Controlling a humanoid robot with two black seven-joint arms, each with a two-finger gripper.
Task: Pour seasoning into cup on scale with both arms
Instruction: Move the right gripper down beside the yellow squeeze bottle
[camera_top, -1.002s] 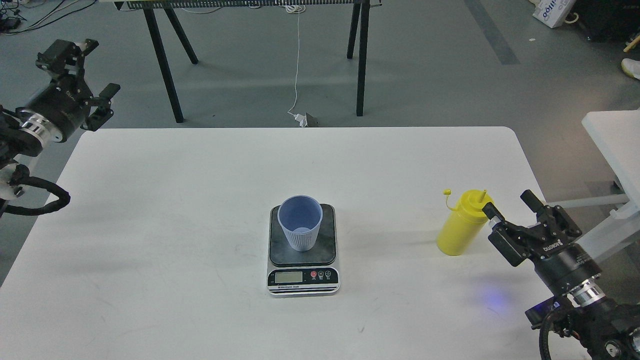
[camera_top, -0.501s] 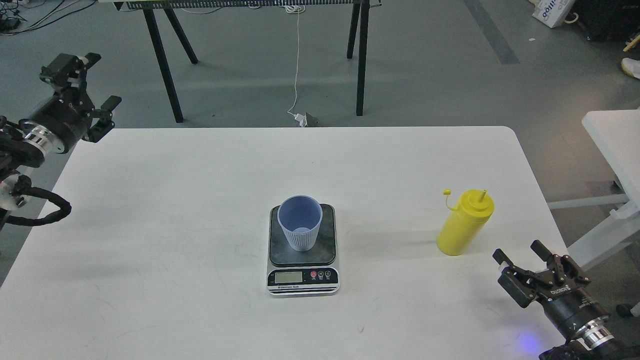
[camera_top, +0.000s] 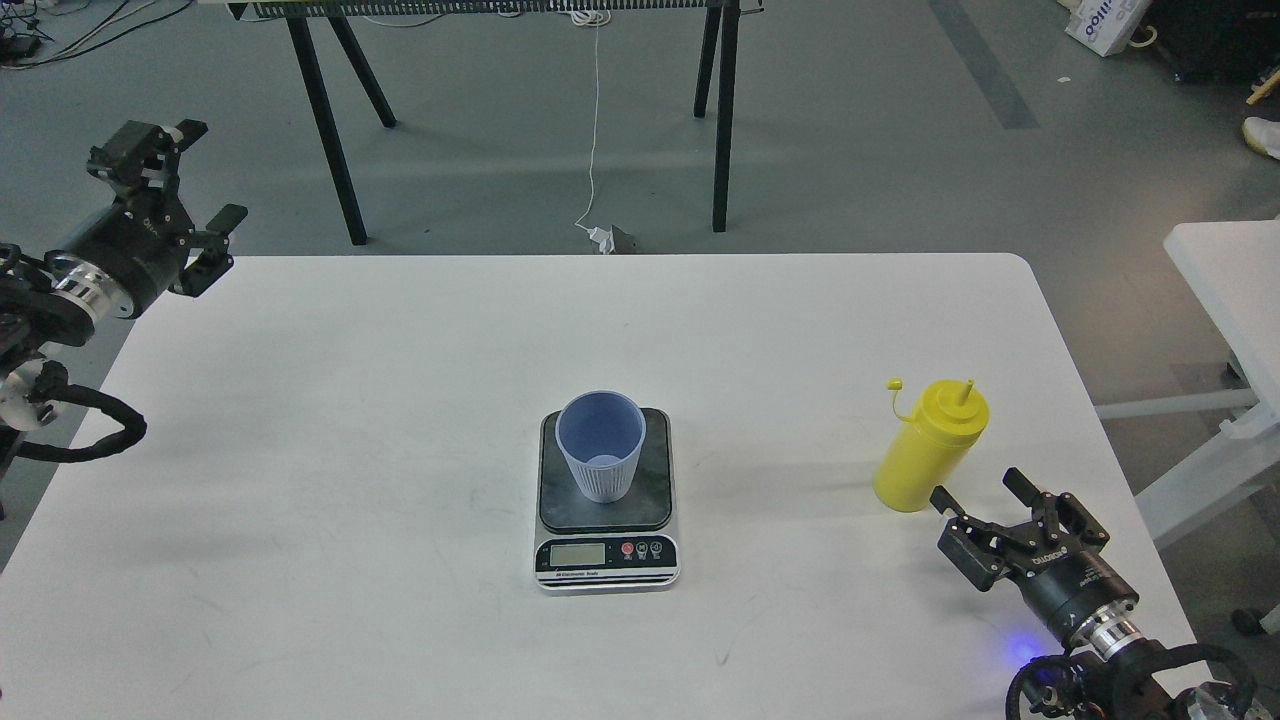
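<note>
The right gripper grabs the yellow bottle by its body (camera_top: 918, 462) next, to pour seasoning into the cup on the scale (camera_top: 606, 500).
The yellow seasoning bottle (camera_top: 928, 445) stands upright on the white table (camera_top: 400, 350) at the right, its small cap hanging off to its left. The light blue ribbed cup (camera_top: 600, 445) stands upright on the dark platform of the scale (camera_top: 606, 500) at the table's middle. My right gripper (camera_top: 980, 490) is open and empty, low over the table just right of and below the bottle's base, not touching it. My left gripper (camera_top: 195, 170) is open and empty, raised past the table's far left corner.
A black-legged trestle table (camera_top: 340, 120) stands on the floor behind, with a white cable and plug (camera_top: 600, 236) hanging down. A second white table (camera_top: 1230, 290) stands off to the right. A blue light spot (camera_top: 1020, 650) glows on the table near my right wrist.
My right gripper dropped away from the bottle's top toward the table's near right edge, then moved left and forward to the bottle's base. My left arm drifted slightly right and down.
</note>
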